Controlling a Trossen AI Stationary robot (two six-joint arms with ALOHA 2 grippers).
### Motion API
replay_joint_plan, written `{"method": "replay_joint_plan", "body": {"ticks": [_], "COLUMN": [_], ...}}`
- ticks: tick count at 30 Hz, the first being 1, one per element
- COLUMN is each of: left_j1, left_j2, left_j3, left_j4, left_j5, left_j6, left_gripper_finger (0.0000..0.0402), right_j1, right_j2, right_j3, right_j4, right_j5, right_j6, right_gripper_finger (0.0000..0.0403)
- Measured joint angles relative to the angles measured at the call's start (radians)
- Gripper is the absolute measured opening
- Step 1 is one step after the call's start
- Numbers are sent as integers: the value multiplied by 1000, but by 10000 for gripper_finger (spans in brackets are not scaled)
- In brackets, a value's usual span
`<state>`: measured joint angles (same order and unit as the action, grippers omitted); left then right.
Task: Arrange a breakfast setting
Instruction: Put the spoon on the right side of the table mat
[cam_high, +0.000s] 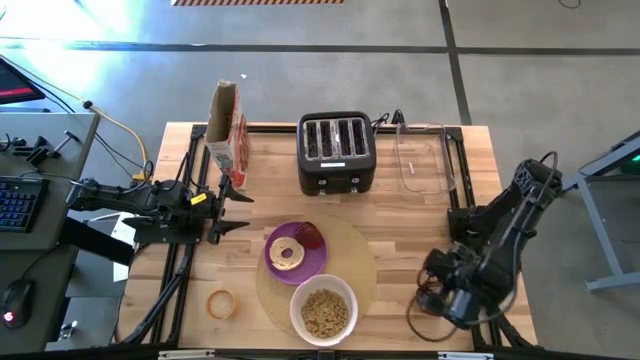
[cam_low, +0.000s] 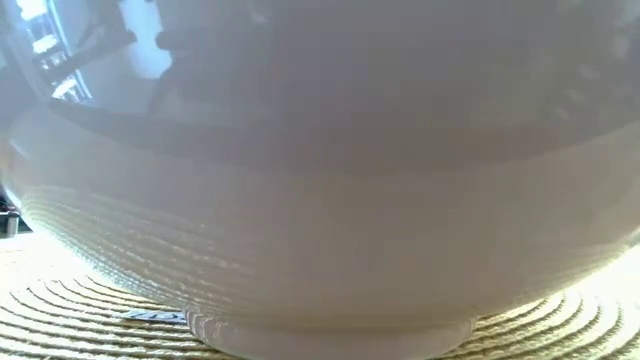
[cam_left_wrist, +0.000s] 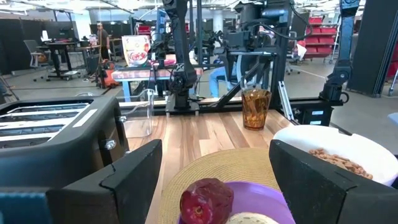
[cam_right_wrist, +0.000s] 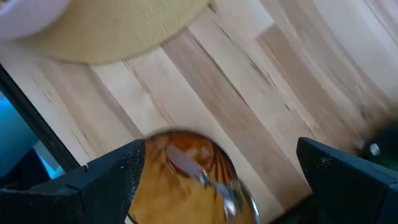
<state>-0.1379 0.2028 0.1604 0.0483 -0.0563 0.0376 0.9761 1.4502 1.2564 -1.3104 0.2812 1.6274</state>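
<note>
I should grab the metal spoon by its rounded head (cam_right_wrist: 232, 199) with my right gripper next, to lay a place beside the white bowl.
A round tan mat (cam_high: 355, 250) lies at the table's front middle. On it stand a small purple plate (cam_high: 305, 268) with a bagel (cam_high: 287, 252) and a red fruit (cam_high: 311, 236), and a white bowl (cam_high: 296, 305) of tan cereal (cam_high: 325, 313). My left gripper (cam_high: 238, 210) is open and empty, level, just left of the plate (cam_left_wrist: 273, 199). My right gripper (cam_right_wrist: 217, 162) is open above the amber glass cup (cam_right_wrist: 174, 186), one finger on either side. A metal spoon (cam_right_wrist: 214, 180) stands in the cup. The cup rests on the table right of the mat (cam_left_wrist: 255, 107).
A black toaster (cam_high: 337, 152), a cereal box (cam_high: 226, 128) and a clear glass dish (cam_high: 425, 160) stand along the far edge. A small tan ring (cam_high: 220, 303) lies at the front left. The bowl (cam_low: 320, 220) fills the low view.
</note>
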Motion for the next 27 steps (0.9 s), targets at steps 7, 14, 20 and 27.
{"method": "replay_joint_plan", "body": {"ticks": [7, 14, 20, 27], "left_j1": [0, 0, 0, 0], "left_j2": [0, 0, 0, 0], "left_j3": [0, 0, 0, 0], "left_j4": [0, 0, 0, 0], "left_j5": [0, 0, 0, 0], "left_j6": [0, 0, 0, 0], "left_gripper_finger": [287, 287, 287, 287], "right_j1": [126, 199, 204, 201], "right_j2": [0, 1, 1, 11], "right_j3": [0, -14, -55, -61], "right_j4": [-36, -40, -22, -23], "right_j5": [4, 3, 19, 26], "right_j6": [145, 245, 259, 278], "right_gripper_finger": [393, 352, 327, 299]}}
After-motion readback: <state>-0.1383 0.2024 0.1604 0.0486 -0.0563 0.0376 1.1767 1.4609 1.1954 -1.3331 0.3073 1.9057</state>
